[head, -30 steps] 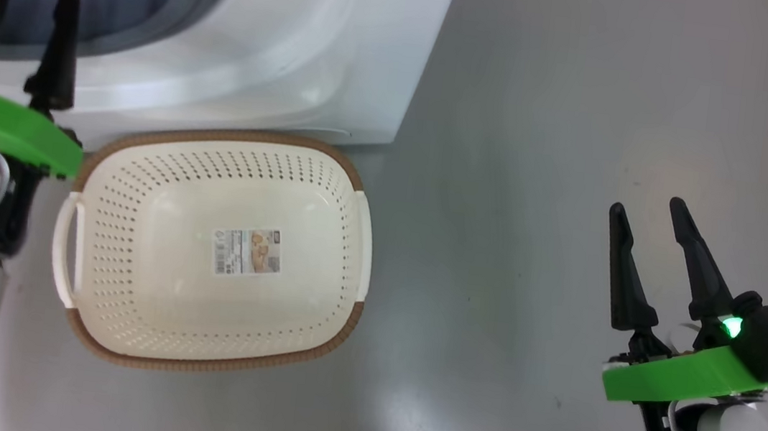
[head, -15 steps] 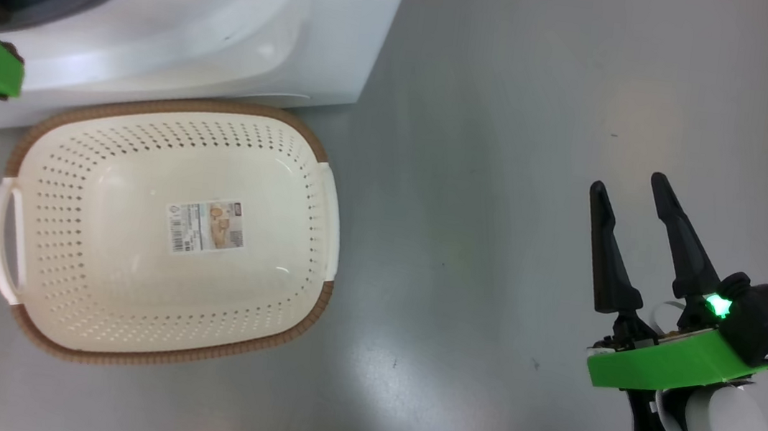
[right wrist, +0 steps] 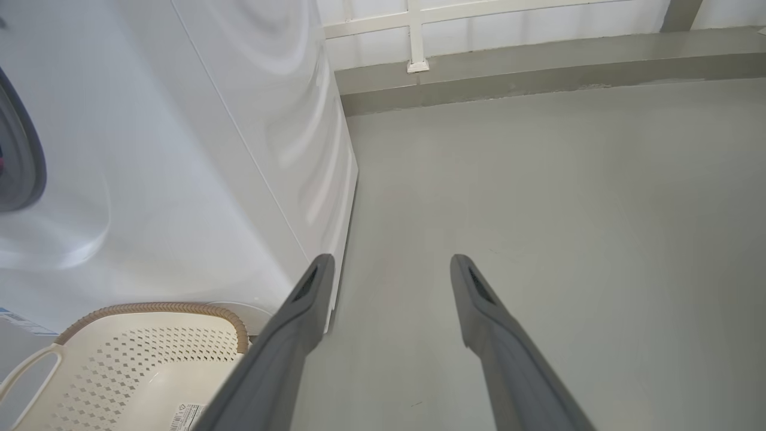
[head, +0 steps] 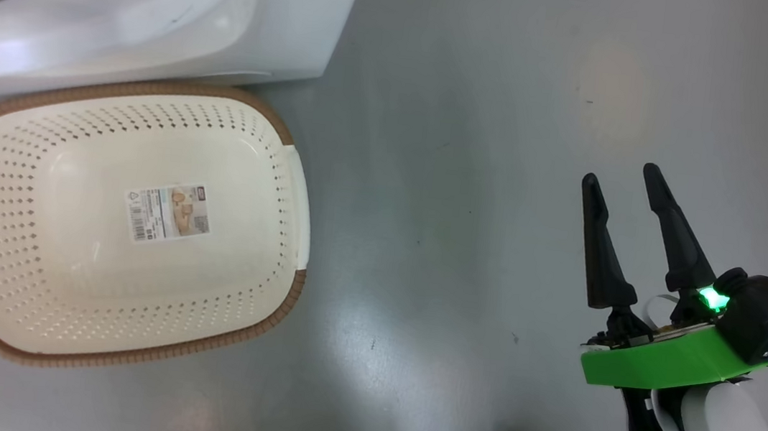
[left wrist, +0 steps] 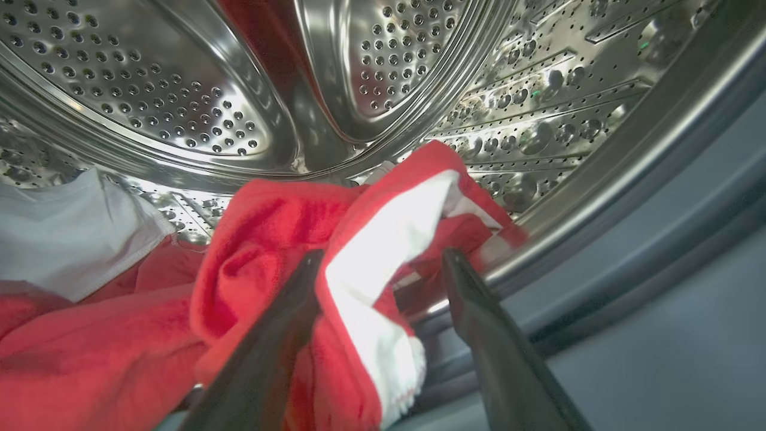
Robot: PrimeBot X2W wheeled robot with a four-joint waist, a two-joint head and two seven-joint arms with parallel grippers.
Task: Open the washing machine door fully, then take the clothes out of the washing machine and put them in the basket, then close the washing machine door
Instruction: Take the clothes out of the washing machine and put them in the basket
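Observation:
The red jersey lies slack (left wrist: 122, 337) in the drum, and one fold stands up. I should grab it next with my left gripper by that raised fold (left wrist: 380, 258).
In the left wrist view my left gripper (left wrist: 383, 254) is open at the mouth of the washing machine's steel drum (left wrist: 179, 90). Its two fingers stand either side of a raised fold of the clothes, a red jersey with white trim (left wrist: 269, 227). A plain white garment (left wrist: 66, 233) lies further left on more red cloth. The cream basket (head: 152, 89) sits on the floor against the washing machine (head: 162, 2), holding only its paper label. My right gripper (head: 620, 172) hangs open over bare floor, well right of the basket. The washing machine door is out of view.
Grey floor (head: 467, 182) stretches between the basket and my right gripper. The right wrist view looks along the machine's white side (right wrist: 209, 149), past the basket's rim (right wrist: 149, 308), to a wall base (right wrist: 538, 66) at the far end. The grey door gasket (left wrist: 658, 197) rings the drum.
The head camera has swung right, so machine and basket slid left in its picture. My left gripper and the red cloth have passed out of its left edge. The right gripper stays open.

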